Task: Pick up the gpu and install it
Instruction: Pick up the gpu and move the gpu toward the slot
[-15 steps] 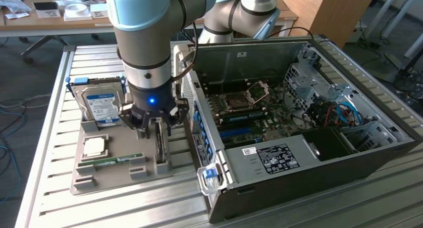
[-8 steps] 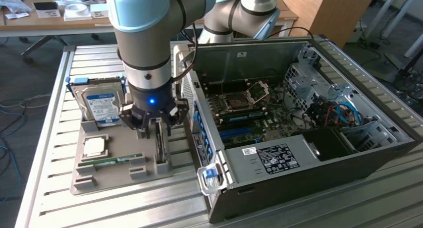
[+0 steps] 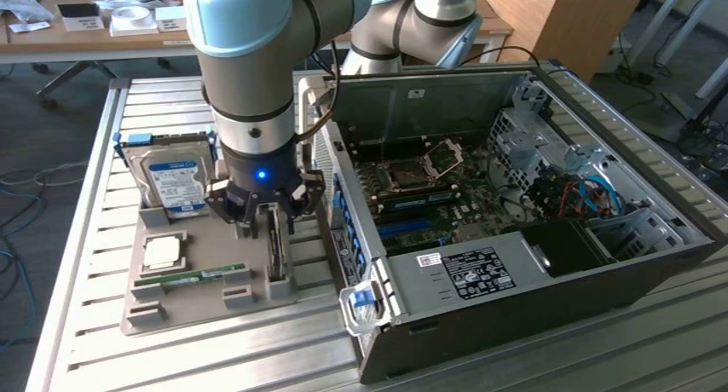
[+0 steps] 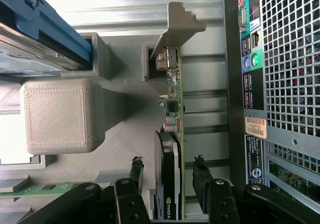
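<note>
In the wrist view my fingers stand beside the black cooler and the green board edge, so it is now time for my gripper to close on the GPU.
The gpu stands on edge in a slot of the grey holder, its silver end bracket at the far end and its black cooler face toward the hard drive side. My gripper is open and straddles the card, with one finger on the cooler side and the other finger on the board side, each a small gap away. In the exterior view the gripper hangs straight down over the gpu, just to the left of the open computer case.
The holder also carries a silver hard drive, a pale square part and a green RAM stick. The case's rear panel stands close beside the card. The motherboard lies exposed inside the case.
</note>
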`<action>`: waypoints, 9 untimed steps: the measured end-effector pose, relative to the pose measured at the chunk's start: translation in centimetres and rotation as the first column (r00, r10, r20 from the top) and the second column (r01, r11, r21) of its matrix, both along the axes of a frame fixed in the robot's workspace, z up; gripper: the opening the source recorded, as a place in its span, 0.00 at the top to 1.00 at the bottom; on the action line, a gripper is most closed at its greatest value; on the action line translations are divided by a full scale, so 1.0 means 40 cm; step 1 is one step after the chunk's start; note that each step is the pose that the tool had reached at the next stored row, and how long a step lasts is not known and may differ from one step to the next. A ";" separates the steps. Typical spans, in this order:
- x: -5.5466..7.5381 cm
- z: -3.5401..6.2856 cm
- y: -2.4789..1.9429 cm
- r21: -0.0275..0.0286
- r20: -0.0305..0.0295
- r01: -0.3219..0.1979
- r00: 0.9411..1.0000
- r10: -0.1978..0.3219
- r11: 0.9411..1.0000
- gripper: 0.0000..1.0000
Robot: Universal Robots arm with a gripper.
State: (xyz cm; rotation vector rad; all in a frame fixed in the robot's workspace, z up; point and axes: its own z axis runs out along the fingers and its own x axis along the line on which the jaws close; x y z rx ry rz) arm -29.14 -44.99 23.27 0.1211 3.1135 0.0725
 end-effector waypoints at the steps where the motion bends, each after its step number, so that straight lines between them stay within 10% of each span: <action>1: 0.000 0.000 0.000 0.000 0.000 0.000 1.000 0.000 1.000 0.47; 9: 0.000 0.000 0.000 0.000 0.000 0.000 1.000 0.000 1.000 0.55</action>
